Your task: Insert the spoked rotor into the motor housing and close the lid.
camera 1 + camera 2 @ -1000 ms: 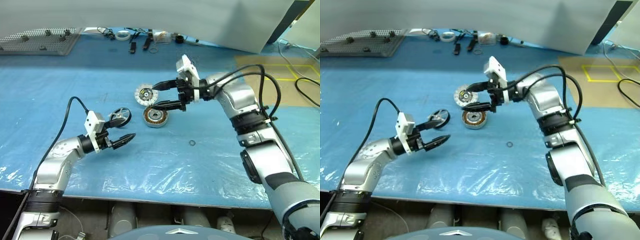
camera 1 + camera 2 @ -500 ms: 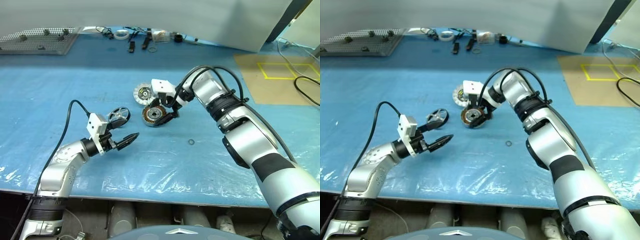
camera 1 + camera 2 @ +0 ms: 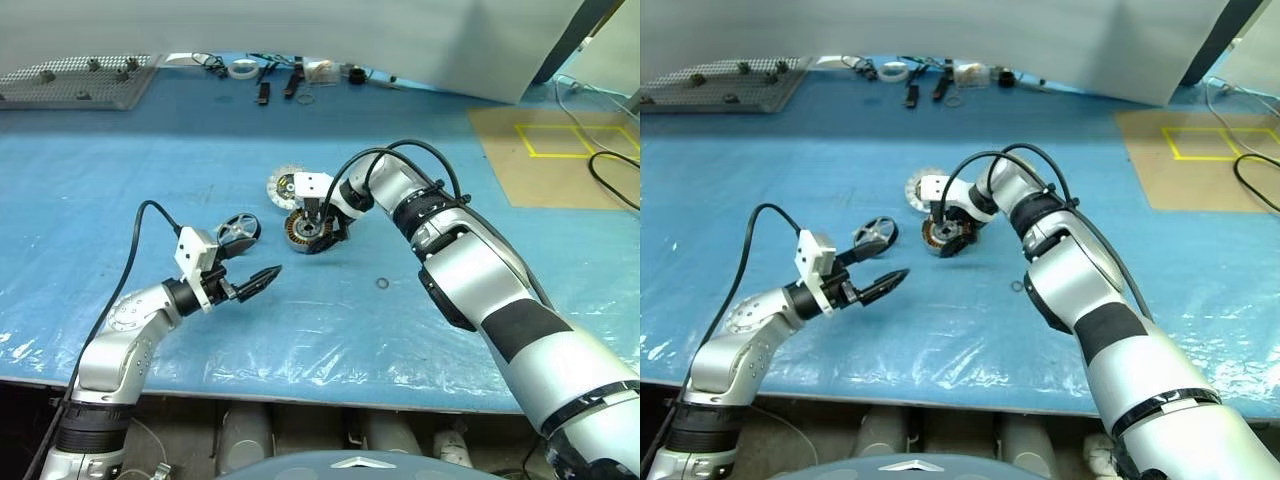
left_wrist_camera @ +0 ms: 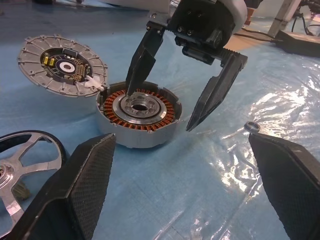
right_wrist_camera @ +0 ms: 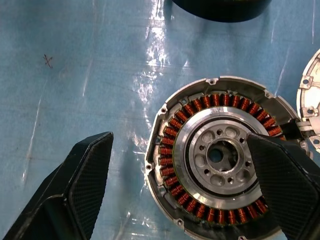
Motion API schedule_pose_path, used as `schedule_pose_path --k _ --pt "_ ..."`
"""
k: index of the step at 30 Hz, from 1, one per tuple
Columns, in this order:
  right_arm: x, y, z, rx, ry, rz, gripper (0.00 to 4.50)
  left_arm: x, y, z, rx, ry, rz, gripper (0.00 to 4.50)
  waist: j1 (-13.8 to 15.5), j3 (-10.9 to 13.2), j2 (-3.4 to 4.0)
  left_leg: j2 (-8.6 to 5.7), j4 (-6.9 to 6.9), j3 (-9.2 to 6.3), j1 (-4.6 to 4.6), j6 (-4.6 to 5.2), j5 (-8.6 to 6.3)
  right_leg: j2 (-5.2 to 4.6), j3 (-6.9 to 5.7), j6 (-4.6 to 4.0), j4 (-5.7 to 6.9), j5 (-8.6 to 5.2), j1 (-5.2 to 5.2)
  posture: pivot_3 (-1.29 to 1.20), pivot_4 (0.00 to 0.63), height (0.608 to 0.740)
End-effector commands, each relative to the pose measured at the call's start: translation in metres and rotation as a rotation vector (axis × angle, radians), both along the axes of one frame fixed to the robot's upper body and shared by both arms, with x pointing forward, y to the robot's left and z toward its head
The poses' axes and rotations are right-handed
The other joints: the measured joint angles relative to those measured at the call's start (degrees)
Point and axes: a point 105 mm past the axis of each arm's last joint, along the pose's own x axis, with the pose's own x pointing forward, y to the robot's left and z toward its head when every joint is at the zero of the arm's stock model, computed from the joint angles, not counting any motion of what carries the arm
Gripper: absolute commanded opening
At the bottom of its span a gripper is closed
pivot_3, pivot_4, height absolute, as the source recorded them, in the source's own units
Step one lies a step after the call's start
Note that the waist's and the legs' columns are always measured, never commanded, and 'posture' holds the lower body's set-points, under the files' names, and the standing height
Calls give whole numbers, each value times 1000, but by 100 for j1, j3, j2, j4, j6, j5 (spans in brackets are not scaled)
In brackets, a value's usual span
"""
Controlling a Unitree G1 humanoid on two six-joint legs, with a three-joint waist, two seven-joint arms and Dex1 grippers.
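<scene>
My right gripper takes hold of the motor housing by its outer side (image 3: 288, 233) next, to ready the housing for the spoked rotor (image 3: 239, 230).
The motor housing (image 4: 138, 112) lies on the blue sheet, a silver ring with copper windings around a hub (image 5: 216, 155). Against its far side lies the lid (image 4: 62, 65), inner face up. The spoked rotor (image 3: 239, 230) rests tilted on its edge to the left of both. My right gripper (image 4: 160, 110) points down over the housing, open and empty. One finger (image 4: 142, 60) hangs above the windings, and the other finger (image 4: 215, 95) is outside the wall. I cannot tell whether either touches. My left gripper (image 3: 255, 266) hovers open and empty just near of the rotor, pointing toward the housing.
A small metal ring (image 3: 383, 284) lies on the sheet to the right of the housing. Along the back edge are a perforated board (image 3: 80, 80) and several small tools (image 3: 265, 92). A tan sheet with yellow tape (image 3: 550, 140) lies to the right.
My right gripper swung down from level above the lid and housing to point downward, straddling the housing wall. The left gripper stayed where it was.
</scene>
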Motion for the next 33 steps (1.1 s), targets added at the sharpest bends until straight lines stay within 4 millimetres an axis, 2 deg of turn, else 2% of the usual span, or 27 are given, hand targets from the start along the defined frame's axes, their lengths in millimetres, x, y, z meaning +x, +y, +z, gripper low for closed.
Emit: schedule_pose_path --k 1,12,17,23,32,33 --pt "-4 6 7 -30 -10 60 4492 -6 -4 8 6 -24 -39 4500 -2 2 2 0 0 0 0 0 0 0 0 0 0 0 0 0 150 740" --pt "-6 11 -6 -79 -36 91 4492 -8 -5 0 55 -20 -71 4500 -10 5 8 2 1 0 0 0 0 1 1 -1 1 0 -2 0 150 740" --pt "-4 -4 -18 -163 -87 145 4492 -5 -1 -7 96 -38 -52 4500 -7 5 9 2 2 1 1 0 0 1 1 0 2 0 -2 0 150 740" --pt "-9 3 -18 -150 -57 167 4492 -5 8 -15 95 -32 -32 4500 -6 5 9 3 6 1 3 0 0 1 2 -1 11 0 -2 0 150 740" --pt "-4 10 -15 -154 -105 136 4492 -9 13 -31 77 -20 -29 4500 -18 5 9 5 7 1 9 0 0 1 3 -2 16 1 0 0 150 740" --pt "-4 10 -15 -154 -103 136 4308 -11 15 -34 81 -17 -30 4500 -21 5 9 5 7 2 11 0 0 1 4 -2 18 1 0 0 150 740"
